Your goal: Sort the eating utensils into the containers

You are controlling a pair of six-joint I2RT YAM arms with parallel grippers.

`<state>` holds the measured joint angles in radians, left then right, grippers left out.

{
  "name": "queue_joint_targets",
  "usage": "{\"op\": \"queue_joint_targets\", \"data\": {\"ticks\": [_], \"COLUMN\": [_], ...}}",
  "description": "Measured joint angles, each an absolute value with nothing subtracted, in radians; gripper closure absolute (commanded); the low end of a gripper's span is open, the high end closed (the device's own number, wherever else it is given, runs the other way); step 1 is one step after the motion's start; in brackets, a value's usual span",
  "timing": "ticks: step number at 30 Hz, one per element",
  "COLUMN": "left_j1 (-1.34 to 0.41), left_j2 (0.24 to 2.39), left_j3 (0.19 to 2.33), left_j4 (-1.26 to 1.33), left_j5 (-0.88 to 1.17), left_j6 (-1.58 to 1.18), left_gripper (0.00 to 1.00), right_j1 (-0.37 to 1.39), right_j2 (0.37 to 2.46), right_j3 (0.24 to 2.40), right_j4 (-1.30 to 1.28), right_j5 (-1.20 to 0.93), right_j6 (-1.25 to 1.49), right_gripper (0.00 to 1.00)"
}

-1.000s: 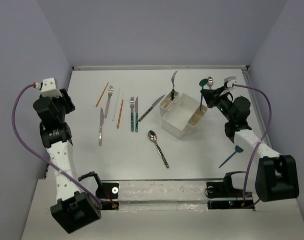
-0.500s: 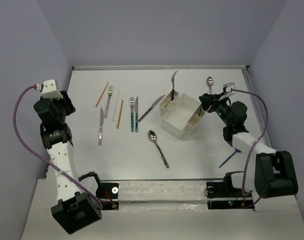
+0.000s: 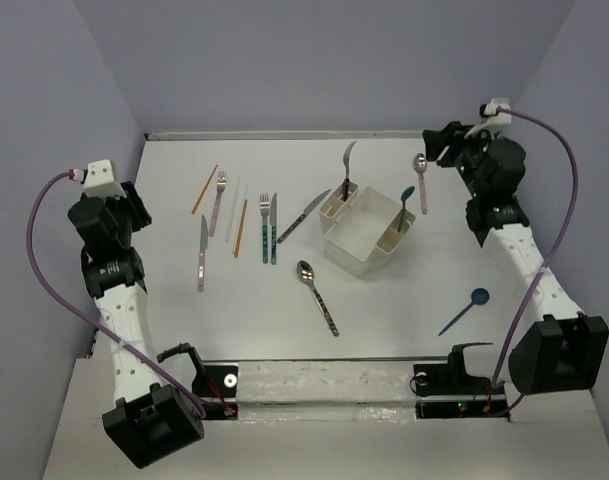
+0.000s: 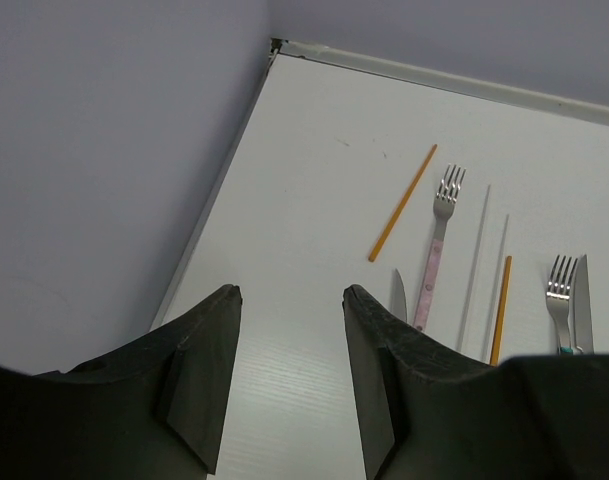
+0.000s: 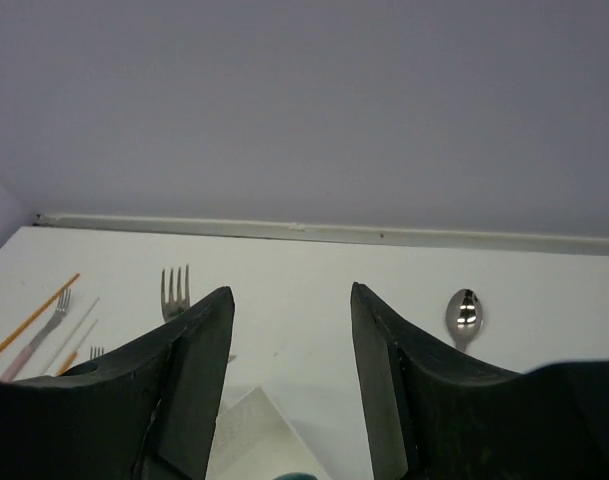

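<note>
The right gripper grabs the metal spoon by its pink handle (image 3: 423,191) next, leaving the handle's end free to enter the caddy's slot.
The white caddy (image 3: 369,235) stands mid-table with a fork (image 3: 346,165) upright in its left slot and a teal spoon (image 3: 405,205) leaning in its right slot. My right gripper (image 3: 434,150) hangs open and empty above the back right, apart from the caddy (image 5: 254,430); a metal spoon (image 5: 464,313) lies just past it. My left gripper (image 4: 289,295) is open and empty at the left edge. On the table ahead of it lie an orange chopstick (image 4: 402,203), a pink-handled fork (image 4: 439,235), white chopsticks (image 4: 476,265) and a second orange chopstick (image 4: 500,305).
Also on the table are a knife (image 3: 201,252), a teal-handled fork (image 3: 265,225) and knife (image 3: 274,228), another knife (image 3: 303,217), a patterned spoon (image 3: 317,295) in front of the caddy, and a teal spoon (image 3: 466,310) at the near right. Walls close off the left, right and back.
My right gripper lowered the teal spoon into the caddy's right slot, opened, and rose away to the back right. The left arm has not moved.
</note>
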<state>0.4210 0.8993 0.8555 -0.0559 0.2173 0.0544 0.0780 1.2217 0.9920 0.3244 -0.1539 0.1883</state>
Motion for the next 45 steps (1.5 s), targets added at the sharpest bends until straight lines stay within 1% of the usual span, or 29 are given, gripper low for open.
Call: {"op": "queue_joint_targets", "data": {"ticks": [2, 3, 4, 8, 11, 12, 15, 17, 22, 24, 30, 34, 38, 39, 41, 42, 43, 44, 45], "left_j1": [0.421, 0.421, 0.421, 0.421, 0.425, 0.427, 0.431, 0.435, 0.451, 0.457, 0.474, 0.482, 0.495, 0.499, 0.505, 0.508, 0.509, 0.513, 0.513], "left_j2": [0.899, 0.899, 0.899, 0.899, 0.899, 0.899, 0.899, 0.899, 0.901, 0.901, 0.901, 0.901, 0.902, 0.902, 0.902, 0.902, 0.902, 0.902, 0.902], "left_j3": [0.849, 0.844, 0.842, 0.838, 0.838, 0.838, 0.838, 0.837, 0.828, 0.826, 0.825, 0.815, 0.807, 0.806, 0.805, 0.804, 0.804, 0.804, 0.804], "left_j4": [-0.051, -0.051, -0.052, -0.054, -0.053, -0.054, -0.054, -0.054, -0.057, -0.057, -0.057, -0.057, -0.06, -0.06, -0.058, -0.059, -0.058, -0.058, -0.057], "left_j5": [0.217, 0.217, 0.217, 0.213, 0.209, 0.208, 0.203, 0.2, 0.198, 0.198, 0.197, 0.192, 0.19, 0.19, 0.191, 0.191, 0.191, 0.191, 0.191], "left_j6": [0.055, 0.055, 0.055, 0.063, 0.07, 0.071, 0.075, 0.078, 0.081, 0.081, 0.084, 0.089, 0.089, 0.089, 0.089, 0.088, 0.088, 0.088, 0.088], "left_gripper": [0.44, 0.43, 0.44, 0.43, 0.43, 0.43, 0.43, 0.43, 0.43, 0.43, 0.42, 0.42, 0.42, 0.43, 0.43, 0.43, 0.43, 0.43, 0.43], "right_j1": [0.043, 0.033, -0.012, -0.096, -0.112, -0.11, -0.108, -0.104, -0.09, -0.078, -0.013, 0.029, 0.033, 0.03, 0.026, 0.025, 0.025, 0.025, 0.025], "right_j2": [1.3, 1.325, 1.396, 1.55, 1.732, 1.807, 2.037, 2.147, 2.282, 2.297, 2.328, 2.402, 2.434, 2.434, 2.434, 2.434, 2.434, 2.434, 2.434], "right_j3": [1.176, 1.227, 1.335, 1.504, 1.666, 1.724, 1.905, 1.966, 1.985, 2.0, 2.057, 2.095, 2.122, 2.122, 2.122, 2.121, 2.119, 2.119, 2.117], "right_j4": [0.188, 0.169, 0.115, -0.025, -0.172, -0.228, -0.389, -0.466, -0.616, -0.636, -0.645, -0.686, -0.702, -0.709, -0.718, -0.718, -0.718, -0.719, -0.717], "right_j5": [-0.162, -0.163, -0.194, -0.231, -0.213, -0.204, -0.172, -0.168, -0.15, -0.135, -0.017, 0.118, 0.179, 0.187, 0.194, 0.195, 0.194, 0.192, 0.189], "right_j6": [0.222, 0.233, 0.278, 0.347, 0.344, 0.337, 0.295, 0.264, 0.19, 0.171, 0.119, 0.108, 0.113, 0.117, 0.121, 0.124, 0.126, 0.127, 0.128], "right_gripper": [0.43, 0.43, 0.43, 0.43, 0.38, 0.34, 0.29, 0.28, 0.29, 0.3, 0.37, 0.37, 0.39, 0.41, 0.53, 0.71, 0.79, 0.94, 1.0]}}
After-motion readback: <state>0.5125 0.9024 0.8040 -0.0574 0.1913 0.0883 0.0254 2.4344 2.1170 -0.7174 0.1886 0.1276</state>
